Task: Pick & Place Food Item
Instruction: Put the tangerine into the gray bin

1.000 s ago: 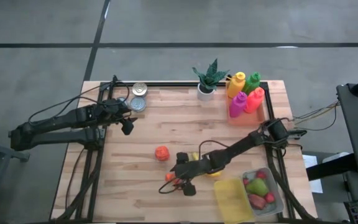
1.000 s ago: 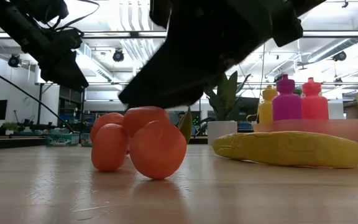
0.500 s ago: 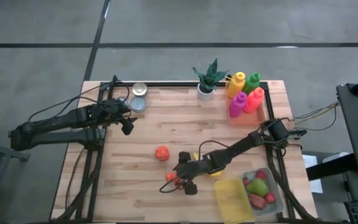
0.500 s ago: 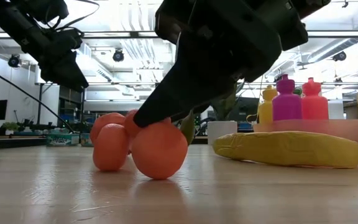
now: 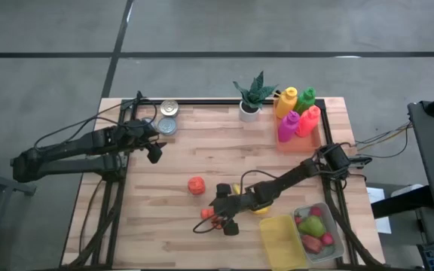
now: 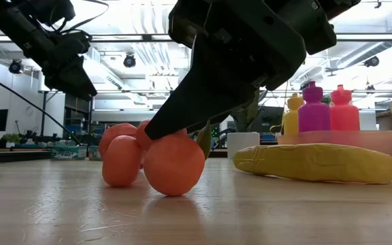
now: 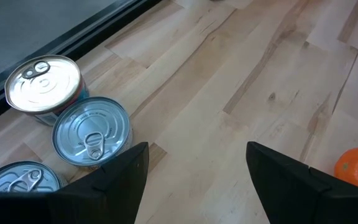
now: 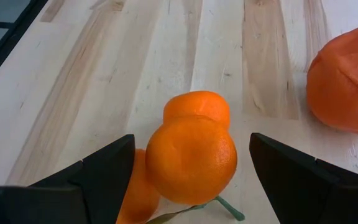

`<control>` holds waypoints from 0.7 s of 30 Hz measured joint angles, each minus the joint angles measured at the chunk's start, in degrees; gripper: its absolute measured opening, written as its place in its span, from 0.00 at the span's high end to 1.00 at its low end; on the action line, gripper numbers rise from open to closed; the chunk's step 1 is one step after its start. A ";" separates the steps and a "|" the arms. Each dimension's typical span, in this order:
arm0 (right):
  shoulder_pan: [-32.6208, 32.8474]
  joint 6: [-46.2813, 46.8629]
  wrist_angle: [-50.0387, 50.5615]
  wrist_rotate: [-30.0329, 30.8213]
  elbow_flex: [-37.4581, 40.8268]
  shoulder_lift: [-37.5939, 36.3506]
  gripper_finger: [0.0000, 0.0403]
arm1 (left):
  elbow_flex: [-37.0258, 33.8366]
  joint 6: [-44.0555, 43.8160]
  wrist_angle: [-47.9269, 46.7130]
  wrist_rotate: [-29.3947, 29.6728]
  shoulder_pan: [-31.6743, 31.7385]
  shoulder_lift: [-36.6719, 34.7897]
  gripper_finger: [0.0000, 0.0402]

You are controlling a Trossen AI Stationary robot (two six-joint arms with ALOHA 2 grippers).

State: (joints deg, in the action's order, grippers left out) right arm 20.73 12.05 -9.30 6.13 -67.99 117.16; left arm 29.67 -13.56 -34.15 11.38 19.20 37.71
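My right gripper is reaching down with its fingers beside the orange cluster's round top in the right wrist view, so I should close it. Closing now would hold the cluster.
A cluster of orange food lumps [image 8: 191, 155] with a thin green stem lies on the wooden table near its front middle [image 5: 208, 217]. My right gripper [image 8: 191, 140] is open and slants down over it, one finger on each side of the cluster. In the low view a dark finger [image 6: 175, 119] reaches the cluster's top [image 6: 158, 129]. Another round orange food item [image 5: 195, 185] lies a little farther back. My left gripper [image 7: 191, 180] hangs open with nothing between its fingers, above the table's far left [image 5: 154, 150], close to the cans. My right gripper stands astride the orange cluster, its fingers [image 8: 98, 174] slanting down from the table's right. Whether a finger touches the cluster, I cannot tell. The cluster rests on the table.
A yellow banana [image 5: 258, 209] lies beside the right arm. A gray container [image 5: 336, 239] of food and an open yellow container [image 5: 281, 241] sit at the front right. Cans [image 5: 169, 117], a potted plant [image 5: 251, 98] and coloured bottles [image 5: 296, 113] on an orange tray line the far edge.
My right gripper has dipped a little, its fingers coming down around the orange cluster. The cluster stays where it was.
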 joint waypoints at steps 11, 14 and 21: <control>0.01 -0.04 0.22 -0.11 -0.15 0.05 0.44 | 0.00 0.00 0.00 0.00 0.00 0.00 0.31; 0.02 -0.04 0.22 -0.11 -0.15 0.07 0.50 | 0.00 0.00 0.00 0.00 0.00 0.00 0.31; 0.02 -0.04 0.20 -0.11 -0.15 0.07 0.54 | 0.00 0.00 0.00 0.00 0.01 0.00 0.31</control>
State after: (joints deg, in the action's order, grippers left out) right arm 20.75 12.01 -9.10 6.02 -68.14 117.23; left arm 29.67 -13.56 -34.15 11.38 19.21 37.71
